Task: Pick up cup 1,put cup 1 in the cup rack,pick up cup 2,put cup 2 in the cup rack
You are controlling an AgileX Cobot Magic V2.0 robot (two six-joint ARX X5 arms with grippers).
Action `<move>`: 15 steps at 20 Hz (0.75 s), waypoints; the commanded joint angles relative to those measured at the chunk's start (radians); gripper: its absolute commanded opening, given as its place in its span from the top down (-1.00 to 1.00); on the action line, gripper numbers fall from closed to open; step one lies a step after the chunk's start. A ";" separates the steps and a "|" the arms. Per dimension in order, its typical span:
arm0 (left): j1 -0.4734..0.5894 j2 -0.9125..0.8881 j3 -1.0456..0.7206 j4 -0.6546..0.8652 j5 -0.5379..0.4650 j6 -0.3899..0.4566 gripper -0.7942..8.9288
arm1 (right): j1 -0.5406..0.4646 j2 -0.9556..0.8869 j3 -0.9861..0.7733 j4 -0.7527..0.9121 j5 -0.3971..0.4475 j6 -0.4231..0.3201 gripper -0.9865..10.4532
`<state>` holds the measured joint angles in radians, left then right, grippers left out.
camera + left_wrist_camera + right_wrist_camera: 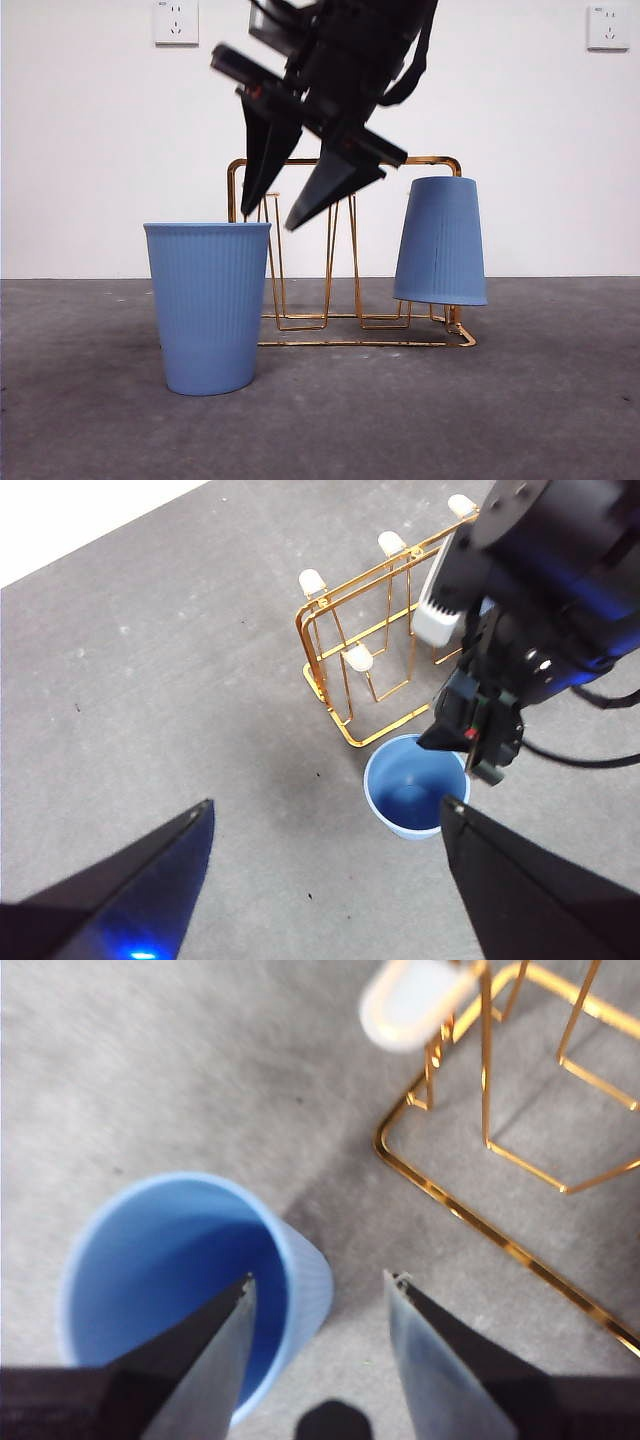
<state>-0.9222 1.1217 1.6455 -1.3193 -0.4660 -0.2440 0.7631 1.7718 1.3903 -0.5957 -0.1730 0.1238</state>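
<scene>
The cup's opening [178, 1270] is wider than the fingers, so my right gripper needs to pinch the upright cup by the thin side at its rim [291, 1295] next.
An upright blue ribbed cup [208, 305] stands on the table in front of the left end of the gold wire cup rack [350, 343]. A second blue cup [441, 242] hangs upside down on a peg at the rack's right end. My right gripper [270, 220] is open, tips at about the upright cup's rim. In the right wrist view the gripper [320, 1280] has one jaw over the cup's [180, 1280] inside and one outside its wall. My left gripper [325, 805] is open and empty, high above the cup [415, 798].
The rack's pale-tipped pegs [358, 658] stand free on the near end, close beside the upright cup. The rack's base wire [450, 1210] lies just beyond my right jaws. The grey table [560, 400] ends at a white wall with sockets [176, 22].
</scene>
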 commanded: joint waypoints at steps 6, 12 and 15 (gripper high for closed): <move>-0.003 -0.003 -0.003 0.006 -0.005 0.001 0.06 | 0.024 0.083 -0.006 0.028 -0.010 0.016 0.45; -0.003 -0.003 -0.003 0.005 0.002 0.002 0.06 | 0.030 0.130 -0.006 0.051 -0.010 0.012 0.85; -0.003 -0.003 -0.003 0.010 0.002 0.002 0.06 | 0.029 0.111 -0.005 0.065 -0.010 0.004 0.85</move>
<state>-0.9222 1.1217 1.6455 -1.3151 -0.4618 -0.2440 0.7906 1.8896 1.3903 -0.5362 -0.1818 0.1333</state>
